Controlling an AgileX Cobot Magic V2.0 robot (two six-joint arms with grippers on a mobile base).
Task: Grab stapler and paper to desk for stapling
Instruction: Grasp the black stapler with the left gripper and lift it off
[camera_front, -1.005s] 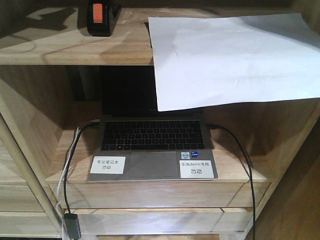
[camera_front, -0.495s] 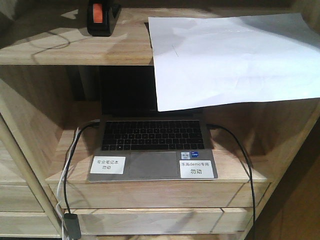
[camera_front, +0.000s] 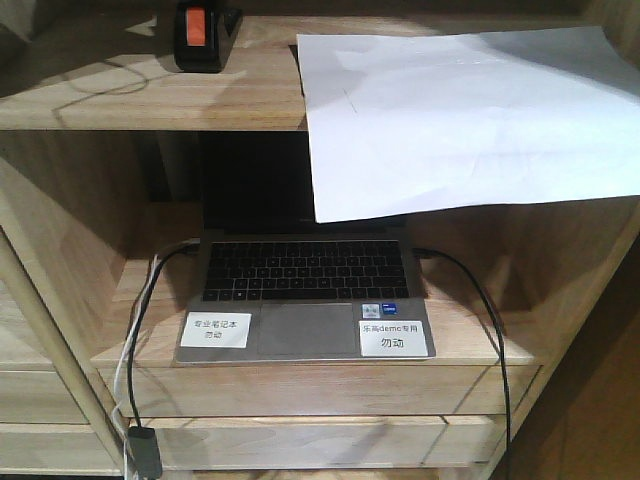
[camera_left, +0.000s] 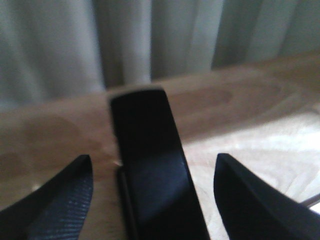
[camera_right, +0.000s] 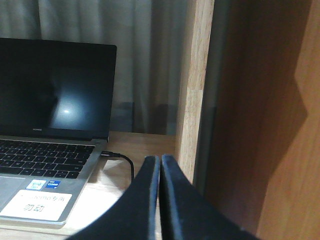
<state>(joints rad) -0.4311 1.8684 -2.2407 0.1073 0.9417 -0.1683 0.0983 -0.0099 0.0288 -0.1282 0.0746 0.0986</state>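
Observation:
My left gripper needs to take hold of the stapler by its black body (camera_front: 200, 57) next. Then it can carry the stapler to the desk for stapling the paper (camera_front: 455, 120).
The black stapler (camera_front: 203, 35) with its orange-red patch stands at the left of the upper shelf (camera_front: 150, 95). In the left wrist view the stapler (camera_left: 150, 165) lies between the two spread fingers of my open left gripper (camera_left: 152, 165), which do not touch it. The white paper (camera_front: 465, 115) lies at the right of the same shelf and hangs over its front edge. My right gripper (camera_right: 160, 159) is shut and empty, low beside the shelf's right upright (camera_right: 195, 90). Neither gripper shows in the front view. The desk is out of view.
An open laptop (camera_front: 305, 295) with two white labels sits on the lower shelf, also in the right wrist view (camera_right: 50, 150). Black cables (camera_front: 490, 330) run from both its sides. Wooden side panels (camera_right: 260, 125) close in the shelf. Grey curtains (camera_left: 125, 40) hang behind.
The shadows on the upper shelf's left side have shifted. The stapler, the paper and the laptop have not moved.

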